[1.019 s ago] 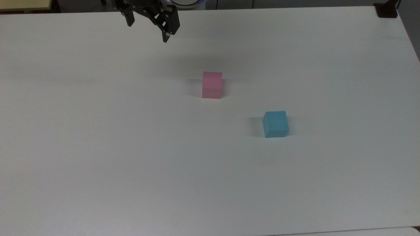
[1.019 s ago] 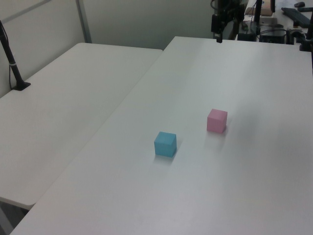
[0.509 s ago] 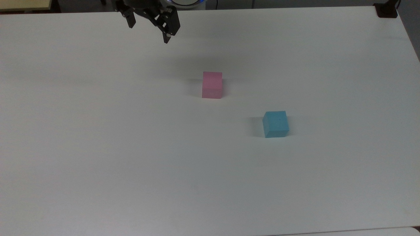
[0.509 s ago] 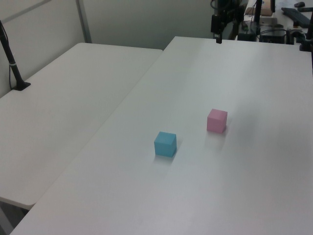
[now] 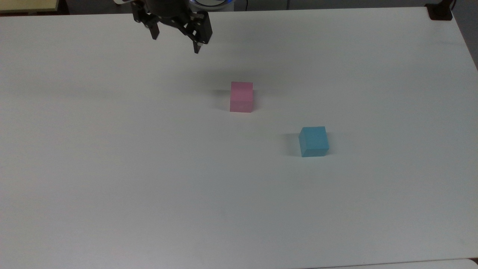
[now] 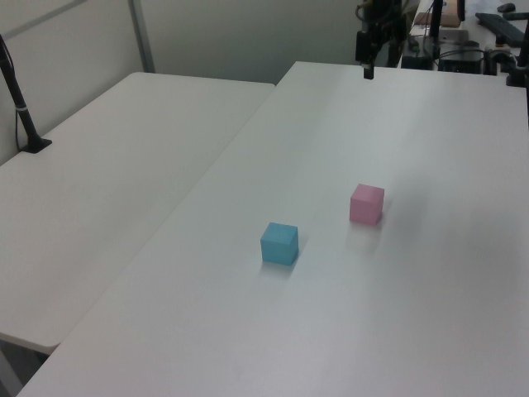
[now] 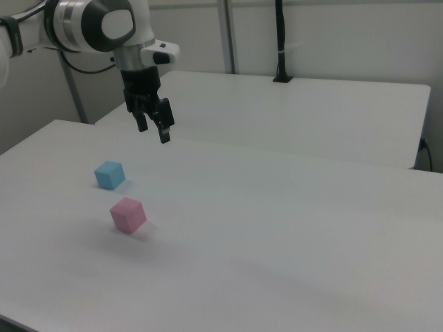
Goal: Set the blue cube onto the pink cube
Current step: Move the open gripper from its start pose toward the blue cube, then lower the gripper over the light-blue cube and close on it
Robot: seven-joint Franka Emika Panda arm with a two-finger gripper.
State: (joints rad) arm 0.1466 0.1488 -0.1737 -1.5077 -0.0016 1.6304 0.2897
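The blue cube (image 6: 279, 243) needs to go on the pink cube (image 6: 366, 205), so my gripper should grab it by its opposite sides next.
The pink cube (image 5: 241, 96) sits on the white table (image 5: 112, 168) near the middle of the top view. The blue cube (image 5: 313, 141) rests apart from it, lower and to the top view's right. Both cubes stand alone with nothing touching them. My gripper (image 5: 175, 44) hangs open and empty above the table's far edge, up and to the top view's left of the pink cube. In the left view the gripper (image 6: 368, 73) is far behind the pink cube (image 6: 366, 204) and blue cube (image 6: 279, 243). In the right view the gripper (image 7: 154, 133) hovers above the blue cube (image 7: 109, 174) and pink cube (image 7: 128, 214).
A second white table (image 6: 124, 157) adjoins on the left view's left, with a black post (image 6: 21, 107) clamped at its edge. A black clamp (image 5: 440, 11) sits at the table's top-right corner in the top view. Equipment stands behind the far edge (image 6: 463, 58).
The open gripper has shifted a little toward the top view's right and lower, closer to the pink cube. Both cubes stay where they were.
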